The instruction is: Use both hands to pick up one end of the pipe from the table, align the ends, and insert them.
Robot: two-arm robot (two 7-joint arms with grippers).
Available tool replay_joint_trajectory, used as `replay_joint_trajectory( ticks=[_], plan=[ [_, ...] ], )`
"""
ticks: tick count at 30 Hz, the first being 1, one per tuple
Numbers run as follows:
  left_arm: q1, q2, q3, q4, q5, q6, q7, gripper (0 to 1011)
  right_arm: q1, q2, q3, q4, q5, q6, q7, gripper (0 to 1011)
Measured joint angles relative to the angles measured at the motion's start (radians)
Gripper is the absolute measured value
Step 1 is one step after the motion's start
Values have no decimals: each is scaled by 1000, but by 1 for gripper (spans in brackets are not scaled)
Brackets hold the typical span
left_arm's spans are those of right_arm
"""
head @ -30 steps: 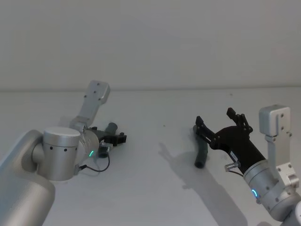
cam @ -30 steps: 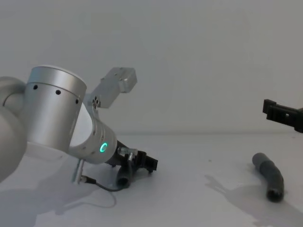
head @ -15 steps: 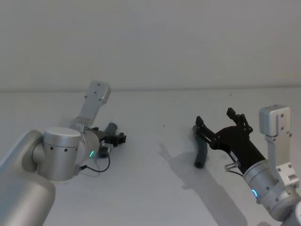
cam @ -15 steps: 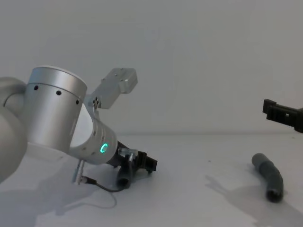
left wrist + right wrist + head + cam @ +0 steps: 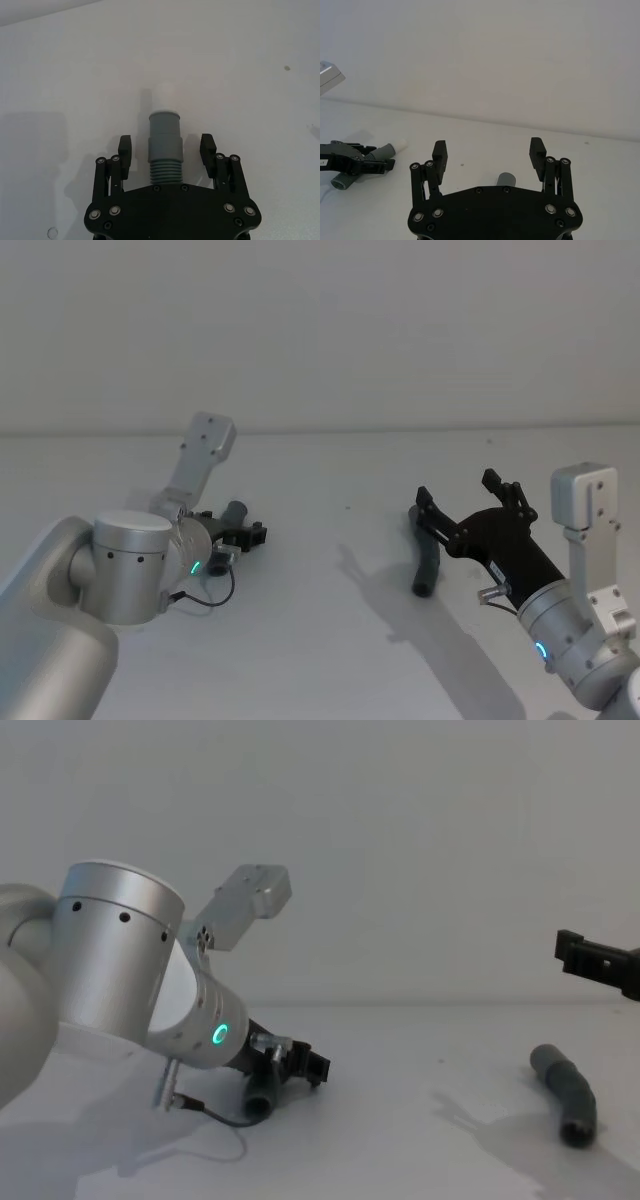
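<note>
The pipe piece's pale whitish tip needs to stay free to insert. My left gripper will grab its pipe piece by the smooth grey collar point(image 5: 165, 149).
One pipe piece point(image 5: 165, 142) with a pale whitish tip lies on the table point(image 5: 320, 640) at the left. My left gripper point(image 5: 166, 150) is open and straddles it, with a gap between each finger and the tube. This gripper point(image 5: 245, 533) sits low on the table beside its piece point(image 5: 237, 510). The other dark grey piece point(image 5: 428, 565) lies at the right, its round mouth point(image 5: 575, 1130) facing me. My right gripper point(image 5: 457, 490) hovers open well above it and to its right, holding nothing. In the right wrist view that gripper point(image 5: 488, 149) is over the pipe's grey mouth point(image 5: 506, 178).
A thin black cable point(image 5: 205, 598) loops on the table beside the left arm's wrist. The white wall point(image 5: 320, 330) rises behind the table's far edge. Bare table surface lies between the two pipe pieces.
</note>
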Motion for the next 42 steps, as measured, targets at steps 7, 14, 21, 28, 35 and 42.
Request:
replay_joint_trajectory(
  ticks=[7,14,21,28,35,42],
  plan=[
    [0,0,0,0,0,0,0,764,0,0,0,0,0,0,0,1000],
    [0,0,0,1,0,1,0,720,0,0,0,0,0,0,0,1000],
    [0,0,0,1,0,1,0,671,0,0,0,0,0,0,0,1000],
    [0,0,0,1,0,1,0,629,0,0,0,0,0,0,0,1000],
    [0,0,0,1,0,1,0,578,0,0,0,0,0,0,0,1000],
    [0,0,0,1,0,1,0,533,0,0,0,0,0,0,0,1000]
  ],
)
